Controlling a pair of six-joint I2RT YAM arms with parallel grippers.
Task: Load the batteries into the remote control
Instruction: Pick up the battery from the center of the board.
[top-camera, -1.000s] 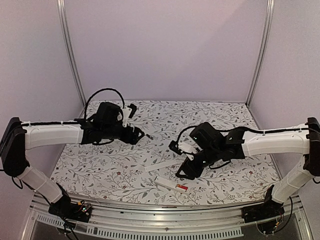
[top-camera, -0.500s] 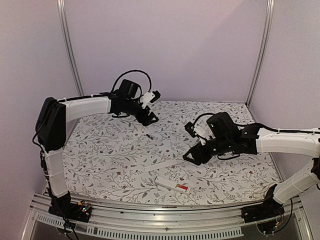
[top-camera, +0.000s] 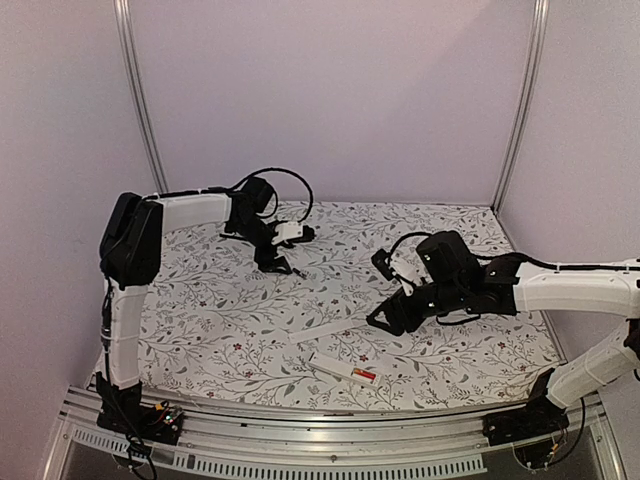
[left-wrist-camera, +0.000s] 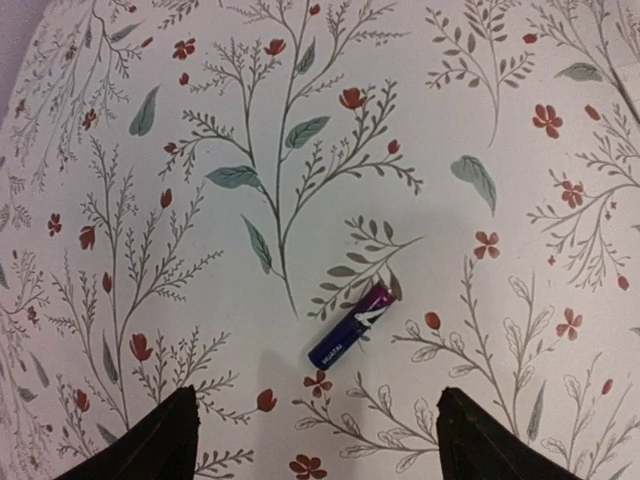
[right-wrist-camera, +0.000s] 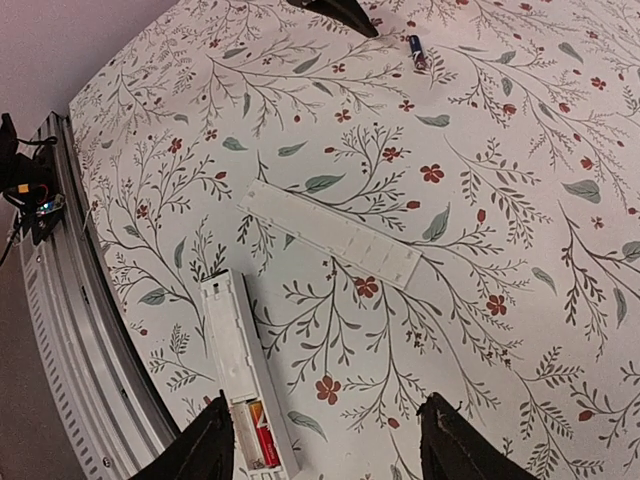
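Observation:
The battery needs to be grabbed next by its dark blue body (top-camera: 300, 273) (left-wrist-camera: 342, 339) with my left gripper. Then the purple end stays free to go first into the remote's bay.
A loose battery (left-wrist-camera: 353, 326), dark blue with a purple end, lies on the floral cloth in the left wrist view. It also shows in the top view (top-camera: 299, 272) and the right wrist view (right-wrist-camera: 417, 52). My left gripper (left-wrist-camera: 320, 450) is open just above the cloth, with the battery slightly beyond its fingertips (top-camera: 278, 264). The white remote control (right-wrist-camera: 235, 350) lies bay-up near the front edge (top-camera: 338, 367), with a red battery (right-wrist-camera: 262, 440) in its bay. My right gripper (right-wrist-camera: 325, 450) is open and empty, hovering above and right of the remote (top-camera: 385, 318).
The thin white cover strip (right-wrist-camera: 330, 233) lies flat between the remote and the loose battery, and also shows in the top view (top-camera: 325, 329). The metal rail of the table's front edge (right-wrist-camera: 60, 300) runs close to the remote.
My left gripper moved toward the back and came down beside the loose battery. My right gripper pulled up and to the right, away from the remote.

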